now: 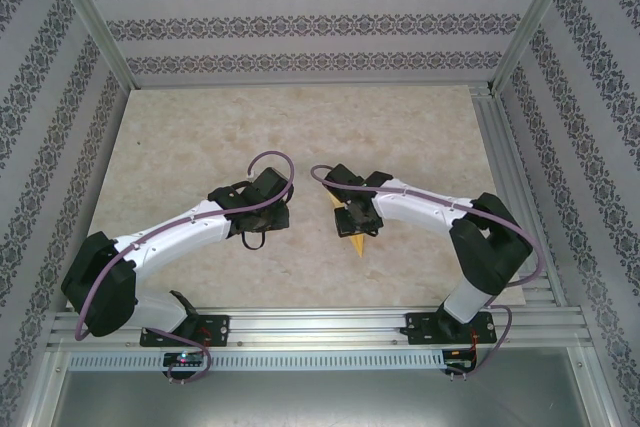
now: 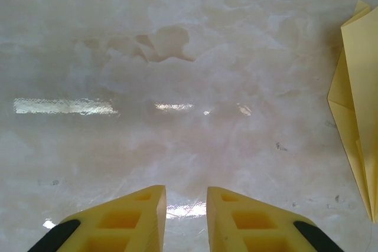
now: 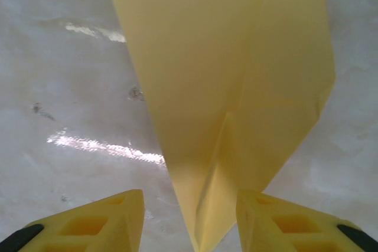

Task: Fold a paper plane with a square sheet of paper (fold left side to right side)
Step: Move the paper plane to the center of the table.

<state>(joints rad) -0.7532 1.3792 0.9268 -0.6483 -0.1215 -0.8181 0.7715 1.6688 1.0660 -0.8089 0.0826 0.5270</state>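
My right gripper pinches the paper plane's raised centre fold [image 1: 359, 247] [image 3: 208, 223] behind the narrow tip next, which leaves both folded sides free to spread as wings.
The paper plane [image 3: 236, 69] is pale-yellow paper folded into a pointed dart with a centre crease, lying on the marble table. Its narrow tip reaches down between the yellow fingers [image 3: 112, 219] of my right gripper [image 3: 189, 194]. Those jaws stand apart around the tip, with table showing on the left side, so the gripper is open. From above, the right gripper [image 1: 358, 221] hovers over the paper plane [image 1: 358, 244], hiding most of it. My left gripper [image 2: 186, 192] is narrowly open over bare table, holding nothing. The paper plane [image 2: 357, 116] lies off to its right. From above, the left gripper [image 1: 267, 213] is left of the paper.
The marble tabletop [image 1: 200, 137] spreads out behind and beside both arms. Patterned walls and metal frame posts [image 1: 95, 17] enclose it on three sides. An aluminium rail [image 1: 320, 332] carrying the arm bases runs along the near edge.
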